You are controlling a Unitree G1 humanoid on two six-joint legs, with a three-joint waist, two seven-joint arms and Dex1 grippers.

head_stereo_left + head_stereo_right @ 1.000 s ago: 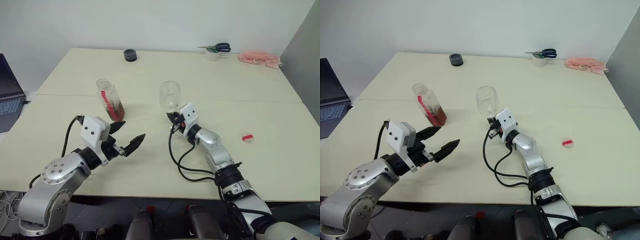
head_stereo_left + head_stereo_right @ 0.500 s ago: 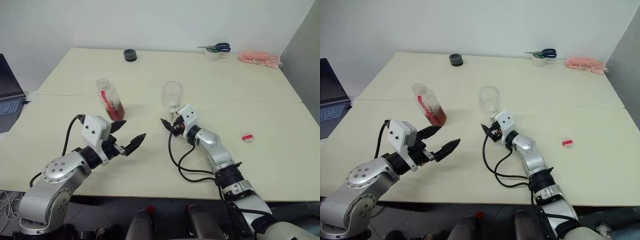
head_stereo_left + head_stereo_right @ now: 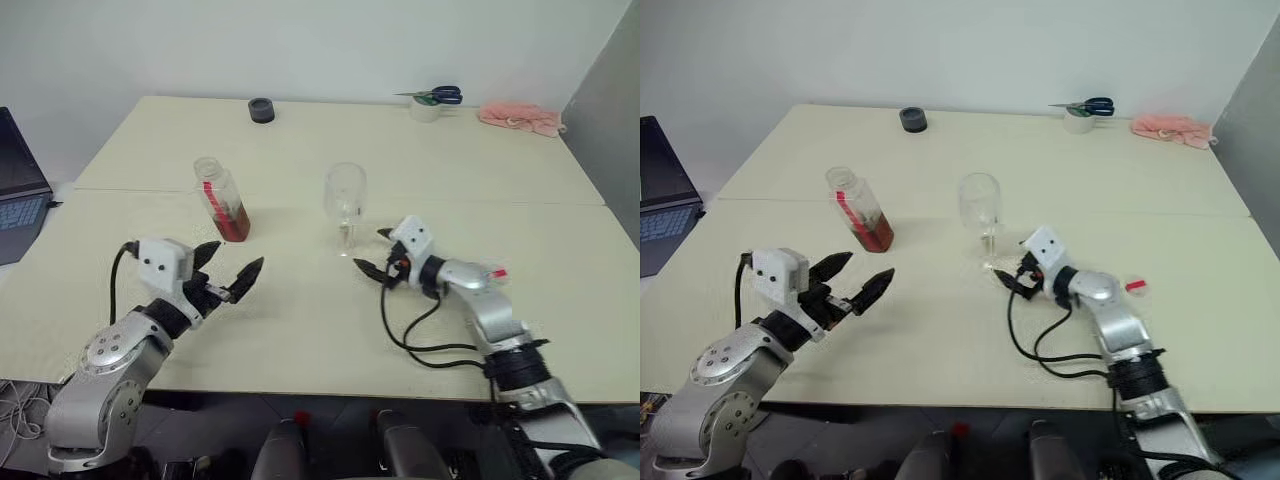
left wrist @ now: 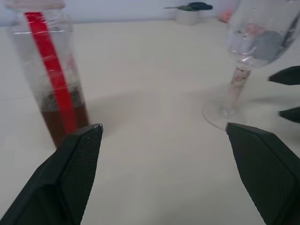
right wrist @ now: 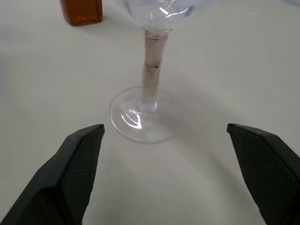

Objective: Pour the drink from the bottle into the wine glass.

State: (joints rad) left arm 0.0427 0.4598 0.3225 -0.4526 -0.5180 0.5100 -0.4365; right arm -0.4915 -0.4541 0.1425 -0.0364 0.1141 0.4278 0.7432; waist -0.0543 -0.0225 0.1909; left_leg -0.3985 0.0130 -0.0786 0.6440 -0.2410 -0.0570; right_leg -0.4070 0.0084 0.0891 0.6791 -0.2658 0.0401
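The bottle is uncapped with amber drink (image 3: 231,223) inside, so the robot's left gripper will next hold the bottle upright by the sides of its body (image 3: 221,199), below the bottle's opening.
The bottle (image 3: 218,193) stands uncapped on the table's left half, with the amber drink (image 3: 231,223) filling its bottom part. The wine glass (image 3: 345,205) stands upright near the middle, to the bottle's right. My left gripper (image 3: 238,256) hovers open just in front of the bottle, fingers pointing toward it and the glass, touching neither. My right gripper (image 3: 368,250) is open, close to the glass's foot (image 5: 140,119) on its right side and apart from it. In the left wrist view the bottle (image 4: 47,70) and the glass (image 4: 248,51) stand beyond the open fingers.
A red-and-white cap (image 3: 1134,287) lies on the table right of my right arm. At the far edge are a black tape roll (image 3: 261,109), scissors (image 3: 432,96) on a white roll, and a pink cloth (image 3: 518,117). A laptop (image 3: 15,190) sits left of the table.
My right gripper has opened off the glass's stem and pulled back to the right, leaving the glass standing. My left gripper has shifted slightly left, still open.
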